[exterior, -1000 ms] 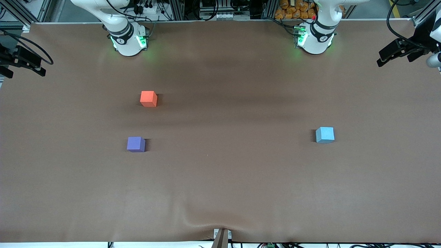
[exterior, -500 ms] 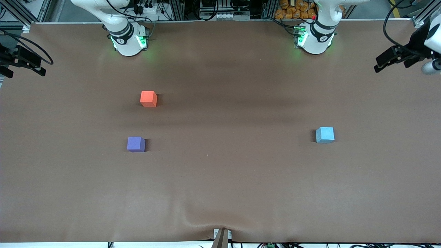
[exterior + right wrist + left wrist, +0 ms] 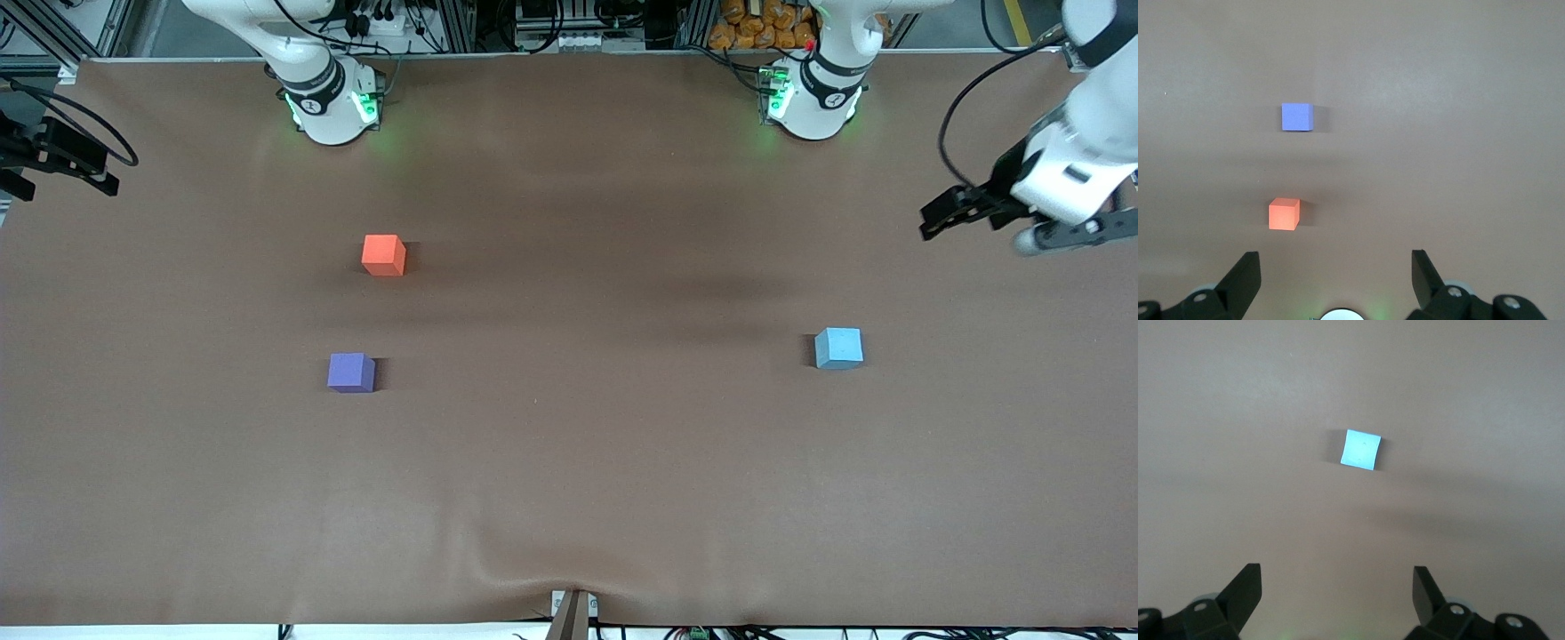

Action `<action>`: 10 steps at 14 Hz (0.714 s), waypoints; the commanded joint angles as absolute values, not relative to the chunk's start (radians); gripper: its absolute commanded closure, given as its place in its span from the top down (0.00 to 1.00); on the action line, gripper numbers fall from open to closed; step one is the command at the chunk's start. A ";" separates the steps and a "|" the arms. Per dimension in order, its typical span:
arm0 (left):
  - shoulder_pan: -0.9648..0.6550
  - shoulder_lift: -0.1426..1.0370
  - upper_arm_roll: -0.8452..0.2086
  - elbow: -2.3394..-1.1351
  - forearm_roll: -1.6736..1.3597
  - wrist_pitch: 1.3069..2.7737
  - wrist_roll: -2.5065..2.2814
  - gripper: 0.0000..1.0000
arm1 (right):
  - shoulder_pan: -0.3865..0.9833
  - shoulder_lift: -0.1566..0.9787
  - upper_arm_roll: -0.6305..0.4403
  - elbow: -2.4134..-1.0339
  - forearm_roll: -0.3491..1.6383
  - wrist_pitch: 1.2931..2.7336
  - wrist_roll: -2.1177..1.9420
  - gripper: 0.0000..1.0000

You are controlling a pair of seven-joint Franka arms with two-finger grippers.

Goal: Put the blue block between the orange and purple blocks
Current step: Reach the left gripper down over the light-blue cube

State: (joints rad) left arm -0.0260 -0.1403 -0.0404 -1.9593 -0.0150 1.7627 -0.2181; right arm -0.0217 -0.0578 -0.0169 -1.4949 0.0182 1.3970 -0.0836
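My left gripper grabs the blue block by its body [image 3: 838, 348] [image 3: 1360, 450] next, to place it between the orange and purple blocks.
The blue block [image 3: 838, 348] sits on the brown table toward the left arm's end; it also shows in the left wrist view [image 3: 1361, 450]. The orange block [image 3: 384, 255] and the purple block [image 3: 351, 372] sit toward the right arm's end, the purple one nearer the front camera, with a gap between them. Both show in the right wrist view, orange [image 3: 1284, 214] and purple [image 3: 1297, 117]. My left gripper [image 3: 933, 222] [image 3: 1337, 577] is open and empty, up in the air over the table near the blue block. My right gripper [image 3: 80, 173] [image 3: 1336, 260] is open and empty, waiting high at its end.
The two arm bases [image 3: 331, 102] [image 3: 813, 93] stand along the table's edge farthest from the front camera. The brown table cover [image 3: 569, 462] has a wrinkle at its edge nearest the camera. The right arm's base [image 3: 1345, 315] shows under the right gripper.
My left gripper has come in from the table's end and down toward the blue block. The right arm and the three blocks have not moved.
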 commanded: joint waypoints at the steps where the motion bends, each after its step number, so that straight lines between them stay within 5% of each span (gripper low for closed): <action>1: -0.011 -0.095 -0.046 -2.058 -0.025 1.895 -0.212 1.00 | -0.040 -0.049 -0.002 -1.471 0.012 1.379 -0.072 1.00; 10: -0.012 0.201 -0.048 -2.138 -0.015 2.302 -0.215 1.00 | -0.040 -0.049 -0.005 -1.471 0.011 1.379 -0.072 1.00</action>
